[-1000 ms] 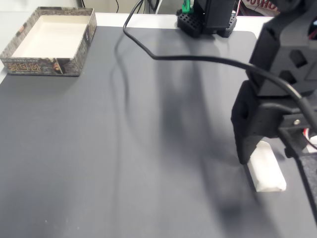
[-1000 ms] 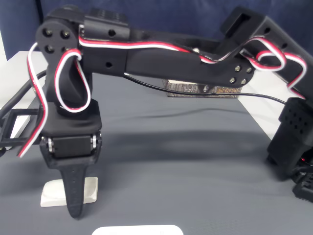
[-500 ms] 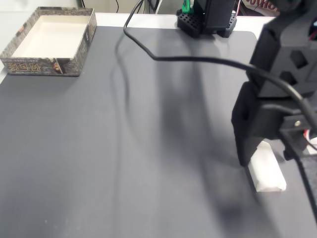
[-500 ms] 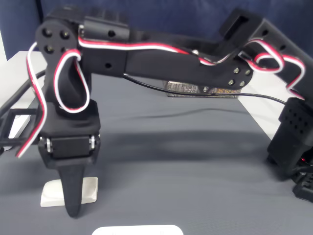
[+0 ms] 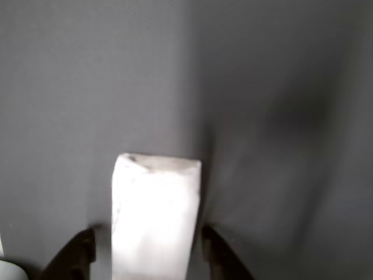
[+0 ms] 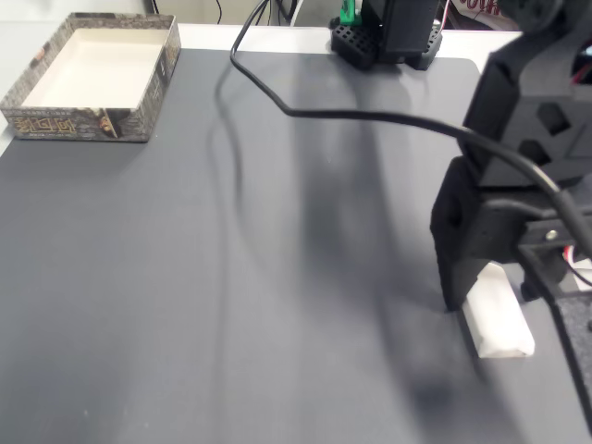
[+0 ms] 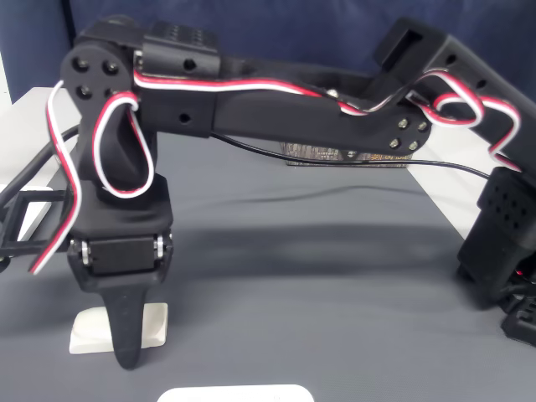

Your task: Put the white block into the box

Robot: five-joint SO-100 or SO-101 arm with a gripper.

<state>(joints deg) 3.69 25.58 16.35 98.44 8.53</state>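
Observation:
I will take hold of the block by its long sides with my gripper, so that I can put the white block (image 5: 154,216) into the box.
The white block (image 5: 154,216) lies flat on the dark grey mat, at the right near edge in a fixed view (image 6: 499,319) and at the lower left in another fixed view (image 7: 90,329). My gripper (image 5: 148,254) is open and straddles it, one black fingertip on each side with narrow gaps. It stands low over the block in both fixed views (image 6: 499,301) (image 7: 126,347), and a finger (image 7: 126,335) hides part of the block. The box (image 6: 74,123), cream inside with a speckled rim, sits at the far left corner; the arm partly hides the box (image 7: 335,155).
A flat white rounded slab (image 7: 234,394) lies at the mat's near edge. A black cable (image 6: 277,102) crosses the far part of the mat towards the arm's base (image 6: 388,37). The grey mat (image 6: 231,277) stretches between block and box.
The arm has shifted only slightly, with the gripper a touch lower around the block. The block lies where it was.

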